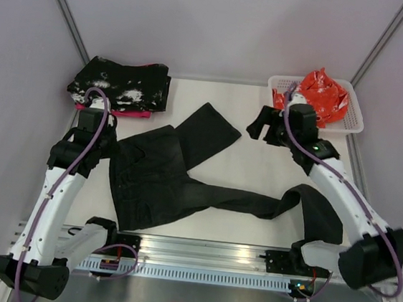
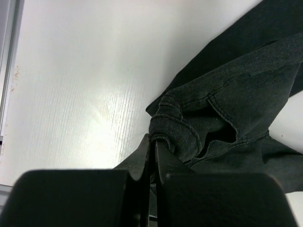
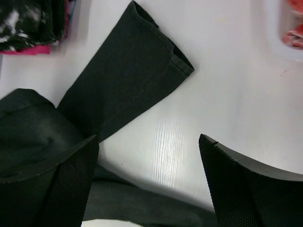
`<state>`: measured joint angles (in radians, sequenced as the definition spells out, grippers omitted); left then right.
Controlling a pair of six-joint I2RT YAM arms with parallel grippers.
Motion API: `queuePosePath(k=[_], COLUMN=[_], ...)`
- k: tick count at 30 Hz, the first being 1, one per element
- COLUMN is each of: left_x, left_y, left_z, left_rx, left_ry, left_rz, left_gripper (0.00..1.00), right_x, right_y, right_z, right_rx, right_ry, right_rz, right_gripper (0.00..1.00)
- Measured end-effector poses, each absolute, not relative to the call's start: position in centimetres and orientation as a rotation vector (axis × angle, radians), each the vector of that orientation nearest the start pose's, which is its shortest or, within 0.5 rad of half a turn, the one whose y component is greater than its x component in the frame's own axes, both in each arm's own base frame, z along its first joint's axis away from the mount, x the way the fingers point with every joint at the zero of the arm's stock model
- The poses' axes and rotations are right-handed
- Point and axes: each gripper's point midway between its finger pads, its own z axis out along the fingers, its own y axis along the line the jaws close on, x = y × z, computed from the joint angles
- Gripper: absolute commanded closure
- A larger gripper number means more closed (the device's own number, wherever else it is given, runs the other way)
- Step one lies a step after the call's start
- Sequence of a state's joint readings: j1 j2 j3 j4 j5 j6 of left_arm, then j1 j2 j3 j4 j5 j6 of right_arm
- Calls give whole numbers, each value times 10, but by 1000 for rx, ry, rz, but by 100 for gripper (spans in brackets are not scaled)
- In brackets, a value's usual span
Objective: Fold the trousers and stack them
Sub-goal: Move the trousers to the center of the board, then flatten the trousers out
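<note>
My right gripper should next grab the trousers' upper leg by the hem's near corner, to pull the leg straight from the held waist for folding.
The plain black trousers (image 1: pixel 151 182) lie spread out on the white table. The waist is at the left, one leg runs up to the back middle (image 1: pixel 207 130), and the other runs right, with its end folded back (image 1: pixel 317 214) near the right arm. My left gripper (image 1: pixel 105 141) is shut on a bunched edge of the waist, seen up close in the left wrist view (image 2: pixel 152 139). My right gripper (image 1: pixel 261 128) hangs open and empty above the table beside the upper leg's hem (image 3: pixel 128 80). Its jaws stand wide apart (image 3: pixel 149 139).
A folded black cloth speckled with white (image 1: pixel 122 85) lies on pink cloth at the back left. A white basket (image 1: pixel 352 127) at the back right holds orange-red cloth (image 1: pixel 323 95). A metal rail (image 1: pixel 198 255) runs along the near edge. Grey walls enclose the table.
</note>
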<state>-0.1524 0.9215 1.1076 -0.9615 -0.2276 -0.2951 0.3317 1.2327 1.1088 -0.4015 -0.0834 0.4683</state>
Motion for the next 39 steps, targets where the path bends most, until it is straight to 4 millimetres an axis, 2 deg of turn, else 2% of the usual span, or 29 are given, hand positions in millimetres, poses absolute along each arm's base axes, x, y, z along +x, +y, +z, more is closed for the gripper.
queuePosePath(k=[1, 4, 6, 9, 14, 18, 21, 24, 25, 27, 28, 29, 34, 37, 39], left_x=[242, 245, 246, 246, 243, 242, 242, 242, 242, 243, 243, 244, 245, 247, 248], left_y=[-6, 2, 9, 19, 28, 31, 32, 33, 33, 33, 33, 33, 33, 38, 43], left_z=[225, 224, 224, 220, 210, 210, 210, 211, 211, 212, 211, 211, 210, 211, 209], left_rx=[-287, -329, -359, -403, -437, -441, -443, -443, -442, -442, -442, -442, -438, -442, -465], left_ry=[2307, 2301, 2291, 2282, 2286, 2280, 2279, 2275, 2272, 2266, 2263, 2262, 2257, 2251, 2254], left_rz=[51, 74, 87, 120, 153, 166, 169, 169, 168, 167, 165, 165, 166, 186, 203], left_gripper=[98, 98, 98, 98, 98, 98, 98, 98, 98, 98, 98, 98, 98, 98, 98], right_x=[353, 384, 409, 447, 494, 512, 514, 507, 505, 501, 500, 498, 475, 439, 408], right_y=[162, 190, 207, 223, 233, 238, 238, 236, 235, 232, 232, 230, 219, 197, 175], right_z=[226, 177, 157, 137, 107, 76, 51, 31, 27, 22, 22, 21, 22, 26, 36], right_rx=[76, -22, -75, -117, -156, -202, -228, -246, -249, -255, -255, -259, -224, -146, -69], right_ry=[2158, 2236, 2264, 2255, 2244, 2265, 2304, 2353, 2362, 2368, 2366, 2365, 2381, 2406, 2418], right_rz=[565, 541, 520, 489, 401, 330, 284, 258, 254, 247, 248, 244, 242, 210, 169], right_gripper=[8, 8, 8, 9, 9, 12, 19, 32, 45, 60, 87, 99, 100, 100, 100])
